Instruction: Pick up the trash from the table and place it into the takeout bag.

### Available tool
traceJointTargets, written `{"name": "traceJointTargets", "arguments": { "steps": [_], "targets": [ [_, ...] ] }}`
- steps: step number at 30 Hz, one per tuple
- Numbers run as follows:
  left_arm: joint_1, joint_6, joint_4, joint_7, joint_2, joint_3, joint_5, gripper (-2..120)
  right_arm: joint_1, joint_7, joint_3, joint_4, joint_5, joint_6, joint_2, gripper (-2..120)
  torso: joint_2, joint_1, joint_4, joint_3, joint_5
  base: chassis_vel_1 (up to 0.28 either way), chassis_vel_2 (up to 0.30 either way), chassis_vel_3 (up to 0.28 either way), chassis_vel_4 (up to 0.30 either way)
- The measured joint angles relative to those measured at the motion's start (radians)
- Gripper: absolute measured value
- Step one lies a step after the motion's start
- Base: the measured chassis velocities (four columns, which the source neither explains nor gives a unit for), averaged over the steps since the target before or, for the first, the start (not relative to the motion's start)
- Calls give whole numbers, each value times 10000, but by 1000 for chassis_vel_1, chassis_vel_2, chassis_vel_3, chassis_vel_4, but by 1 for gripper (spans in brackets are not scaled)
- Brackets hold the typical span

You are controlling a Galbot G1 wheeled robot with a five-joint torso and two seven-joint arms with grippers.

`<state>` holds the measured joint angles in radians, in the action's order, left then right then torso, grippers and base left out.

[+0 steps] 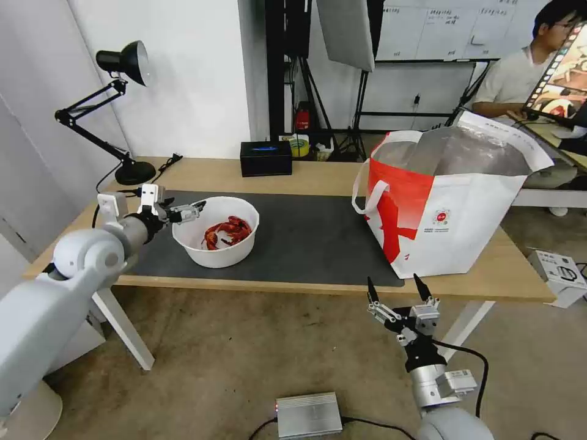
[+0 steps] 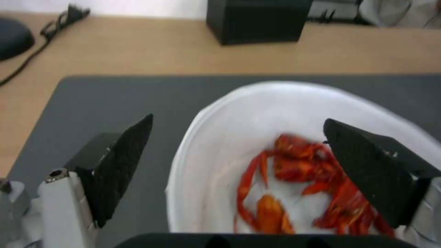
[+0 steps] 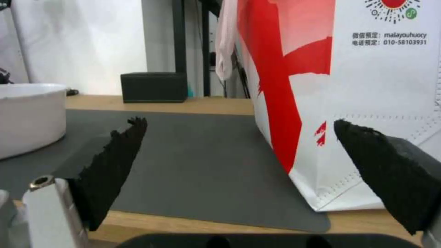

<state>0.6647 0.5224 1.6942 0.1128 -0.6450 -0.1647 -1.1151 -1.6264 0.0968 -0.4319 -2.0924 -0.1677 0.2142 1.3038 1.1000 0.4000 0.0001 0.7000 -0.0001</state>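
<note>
I should next pinch the bowl by its thin rim with my left gripper, because the bowl is wider than my open fingers can span.
A white round bowl [image 1: 217,247] holding red crayfish shells [image 1: 227,231] stands at the left end of the dark grey mat [image 1: 306,238] on the table [image 1: 318,177]. My left gripper [image 1: 174,206] is open at the bowl's left rim. In the left wrist view one finger [image 2: 122,158] is over the mat outside the bowl [image 2: 275,100] and the other over the shells [image 2: 298,172]. The takeout bag [image 1: 452,208] stands open at the table's right end. My right gripper [image 1: 394,282] hangs open just in front of the table's front edge, facing the bag [image 3: 377,86].
A black tissue box [image 1: 265,157] sits at the table's back edge and a black desk lamp [image 1: 125,122] at its back left corner. On the floor lie a silver box [image 1: 309,414] with a cable and a white box [image 1: 559,275].
</note>
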Motion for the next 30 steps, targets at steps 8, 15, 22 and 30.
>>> {"name": "traceJointTargets", "arguments": {
  "steps": [8, 15, 22, 30],
  "targets": [
    [-1694, 516, -861, 49, 572, 1896, -966, 100, 0, 0, 0, 0, 0, 0, 0, 100, 0, 0, -2, 0, 1, 0, 0, 0, 0],
    [-2012, 608, -1192, -157, 679, 2547, -965, 100, 0, 0, 0, 0, 0, 0, 0, 100, 0, 0, -1, 0, -1, 0, 0, 0, 0],
    [-2314, 626, -1511, -618, 968, 3104, -798, 100, 0, 0, 0, 0, 0, 0, 0, 100, 0, -1, 0, -1, 0, 0, 0, 0, 0],
    [-2940, 645, -1808, -999, 1138, 3906, -698, 100, 0, 0, 0, 0, 0, 0, 0, 100, 0, -1, -2, -1, 0, 0, 0, 0, 0]
  ]
}}
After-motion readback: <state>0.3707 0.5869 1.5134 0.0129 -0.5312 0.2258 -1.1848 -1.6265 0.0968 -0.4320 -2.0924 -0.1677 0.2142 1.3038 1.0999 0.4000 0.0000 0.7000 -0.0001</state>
